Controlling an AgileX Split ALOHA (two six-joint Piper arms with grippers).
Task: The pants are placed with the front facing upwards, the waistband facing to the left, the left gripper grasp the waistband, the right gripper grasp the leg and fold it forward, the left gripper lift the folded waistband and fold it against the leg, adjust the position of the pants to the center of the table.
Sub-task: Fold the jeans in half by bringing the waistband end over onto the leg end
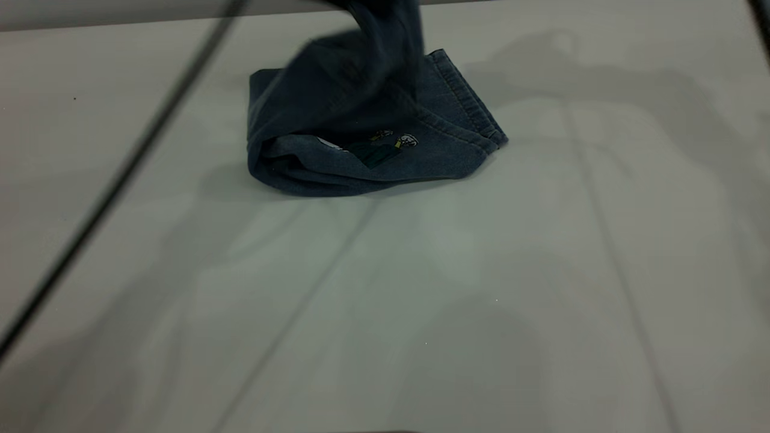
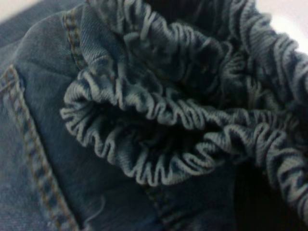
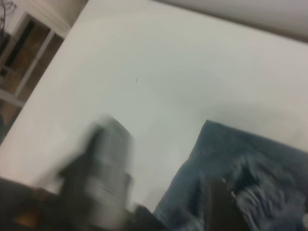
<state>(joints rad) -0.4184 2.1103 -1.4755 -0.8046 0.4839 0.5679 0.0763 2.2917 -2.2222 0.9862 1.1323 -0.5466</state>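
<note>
The ruffled waistband hangs high above the stitched leg hem (image 1: 469, 102) and would come down short if I opened now. My left gripper should lower the waistband before it opens.
The blue denim pants (image 1: 373, 162) lie folded on the white table (image 1: 421, 300), far side, a little left of middle. A small cartoon print (image 1: 388, 144) faces up, and a stitched leg hem (image 1: 469, 102) lies at the right. One dark fold (image 1: 379, 42) rises off the pile and leaves the exterior view at the top. The ruffled waistband (image 2: 159, 120) fills the left wrist view, with my left gripper (image 2: 250, 197) shut on it as a dark shape. My right gripper (image 3: 219, 204) hovers blurred beside the denim (image 3: 260, 163). Neither gripper shows in the exterior view.
A dark cable (image 1: 120, 180) slants across the left of the exterior view. The table's far edge runs just behind the pants. In the right wrist view a silver cylinder (image 3: 110, 173) blurs, and shelving (image 3: 24, 53) stands beyond the table's edge.
</note>
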